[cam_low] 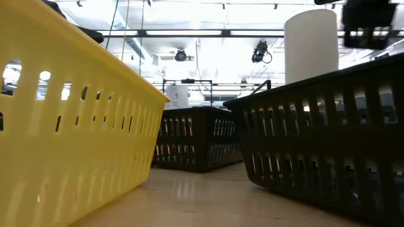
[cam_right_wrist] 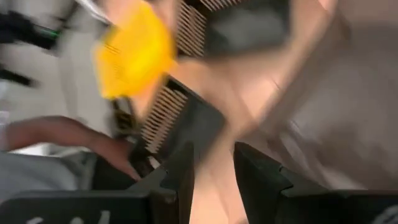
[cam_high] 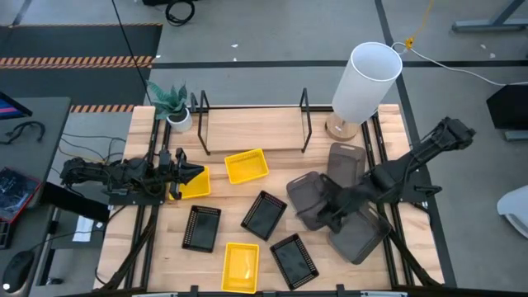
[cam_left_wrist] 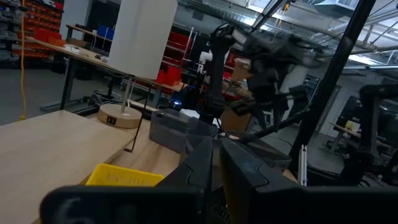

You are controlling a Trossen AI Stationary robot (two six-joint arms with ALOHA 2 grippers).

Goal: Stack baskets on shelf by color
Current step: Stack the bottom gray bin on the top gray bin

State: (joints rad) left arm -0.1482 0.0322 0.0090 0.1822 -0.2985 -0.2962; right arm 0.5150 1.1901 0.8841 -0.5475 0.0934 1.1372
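Note:
I should next take hold of a grey basket [cam_high: 360, 236] by its rim with my right gripper, so that I can stack the baskets by color.
In the high view my left gripper [cam_high: 195, 174] reaches level toward the table's right, over a yellow basket [cam_high: 190, 185] near the left edge. Its fingers [cam_left_wrist: 202, 165] stand slightly open with nothing between them. Two more yellow baskets [cam_high: 246, 165] [cam_high: 241, 266] and three black perforated baskets [cam_high: 201, 227] [cam_high: 264, 214] [cam_high: 294, 260] lie flat on the table. My right gripper [cam_high: 332, 216] is open [cam_right_wrist: 213, 171] over the grey baskets [cam_high: 307, 196] [cam_high: 363, 237]; a third grey basket [cam_high: 346, 159] lies nearer the lamp. The shelf [cam_high: 254, 128] stands at the far edge.
A white lamp [cam_high: 364, 81] on a wooden base stands at the far right, beside the shelf's right wire upright [cam_high: 305, 120]. A small potted plant [cam_high: 173, 109] sits at the far left corner. In the low view a yellow basket [cam_low: 63, 132] and dark baskets [cam_low: 328, 139] stand close.

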